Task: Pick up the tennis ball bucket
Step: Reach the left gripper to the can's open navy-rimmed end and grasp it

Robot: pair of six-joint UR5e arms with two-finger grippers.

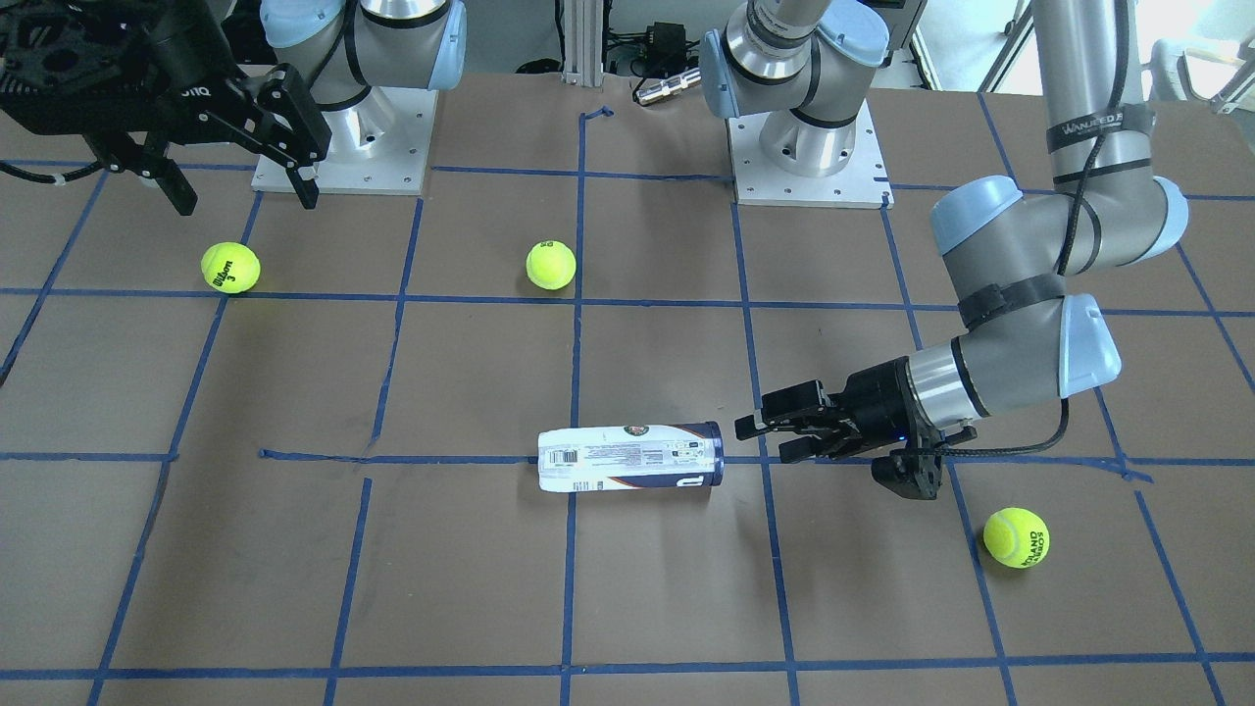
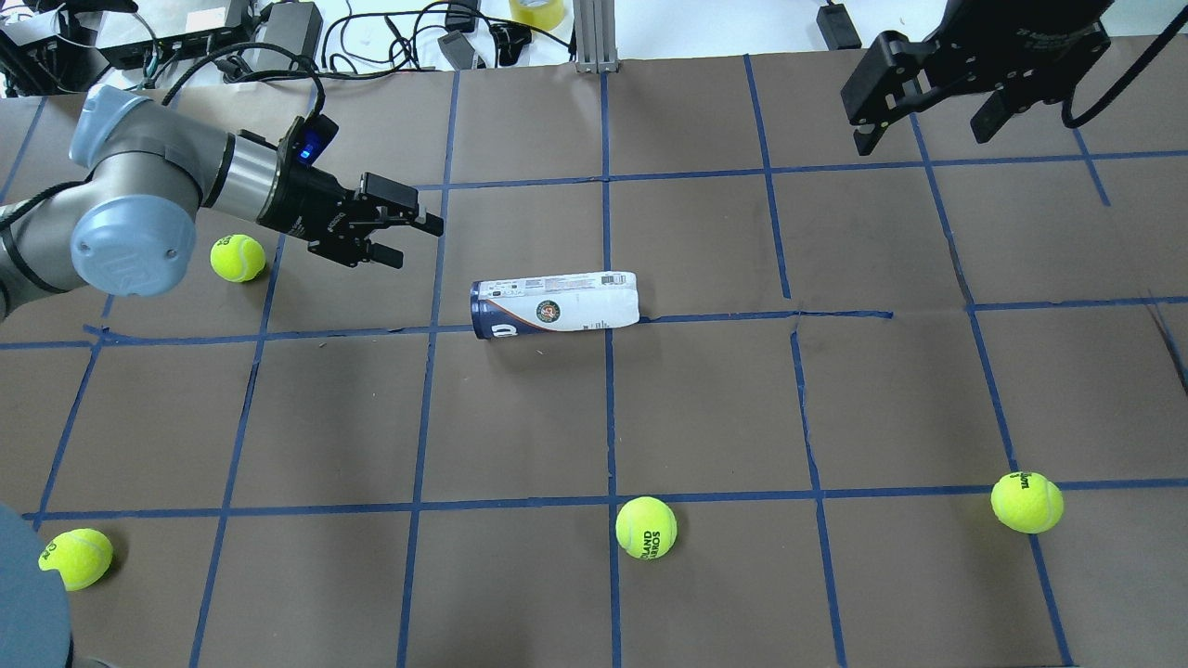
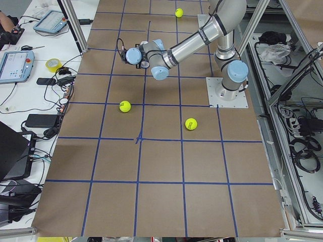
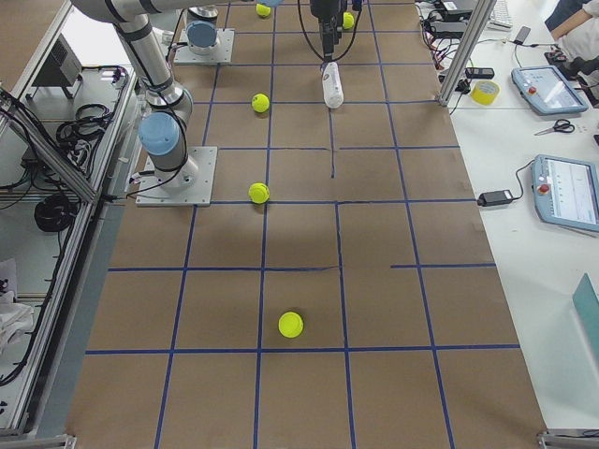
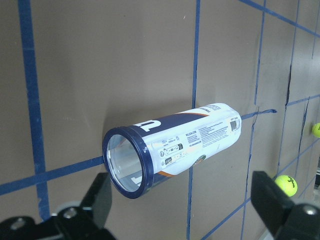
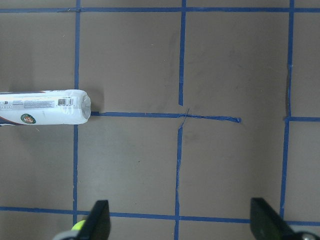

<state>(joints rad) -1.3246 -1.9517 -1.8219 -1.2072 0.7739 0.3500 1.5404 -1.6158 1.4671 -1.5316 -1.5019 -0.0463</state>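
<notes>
The left gripper will next pinch the tennis ball bucket by its navy rim, since the bucket has a round body but a thin side at its open end (image 1: 713,453).
The tennis ball bucket (image 2: 554,304) lies on its side near the table's middle, white and navy label up. It also shows in the front view (image 1: 627,456) and the right wrist view (image 6: 45,106). Its navy-rimmed open end faces my left gripper (image 2: 418,241), which is open and higher than the bucket a short way off its end, not touching it. In the left wrist view the bucket (image 5: 170,147) sits between and beyond the two fingers (image 5: 97,205), and looks empty inside. My right gripper (image 2: 923,137) is open and empty, high above the far right of the table.
Loose yellow-green tennis balls lie around: one beside the left forearm (image 2: 238,257), one at the near middle (image 2: 646,527), one at the near right (image 2: 1026,502), one at the near left (image 2: 76,558). Blue tape lines grid the brown table (image 2: 705,399). Cables and boxes sit along the far edge.
</notes>
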